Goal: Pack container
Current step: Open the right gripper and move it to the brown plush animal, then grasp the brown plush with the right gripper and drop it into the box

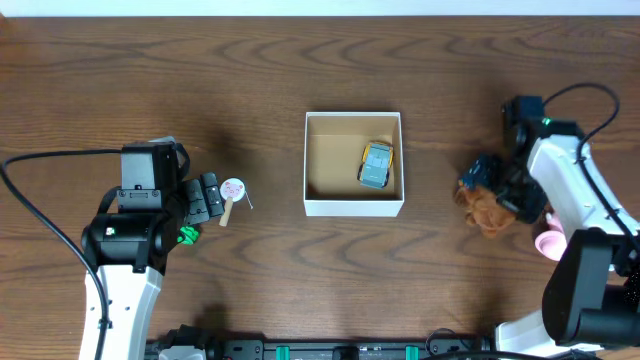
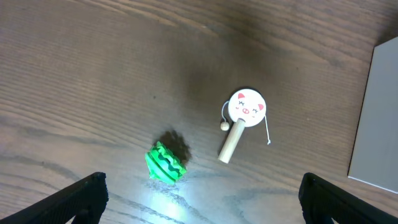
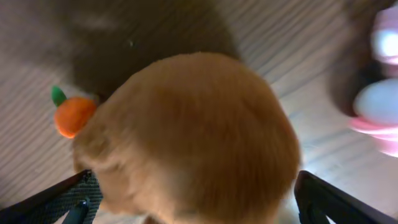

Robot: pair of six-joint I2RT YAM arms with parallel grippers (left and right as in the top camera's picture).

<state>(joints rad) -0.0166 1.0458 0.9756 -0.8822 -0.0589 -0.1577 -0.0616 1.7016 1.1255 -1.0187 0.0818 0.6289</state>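
The top of the brown plush toy (image 1: 487, 212) (image 3: 193, 137) is already between the fingers of my right gripper, but the gripper needs to go about 3 cm lower before it closes. It would have a shallower hold on the toy if it closed now.
The container (image 1: 353, 207) is a white-walled box with a tan inside at the table's middle, and its wall also shows in the left wrist view (image 2: 376, 118). A yellow and grey toy car (image 1: 376, 164) lies inside it. My left gripper (image 1: 205, 198) (image 2: 199, 202) is open and empty above a green ridged toy (image 2: 165, 163) (image 1: 187, 236) and a pig-face rattle (image 2: 242, 118) (image 1: 231, 197). My right gripper (image 1: 492, 192) (image 3: 196, 208) is open, with one finger on each side of a brown plush toy (image 3: 193, 137) (image 1: 487, 212).
A pink toy (image 1: 549, 243) (image 3: 379, 115) lies just right of the plush. A small orange piece with a green tip (image 3: 73, 115) sticks out beside the plush. The arm cables run along both table sides.
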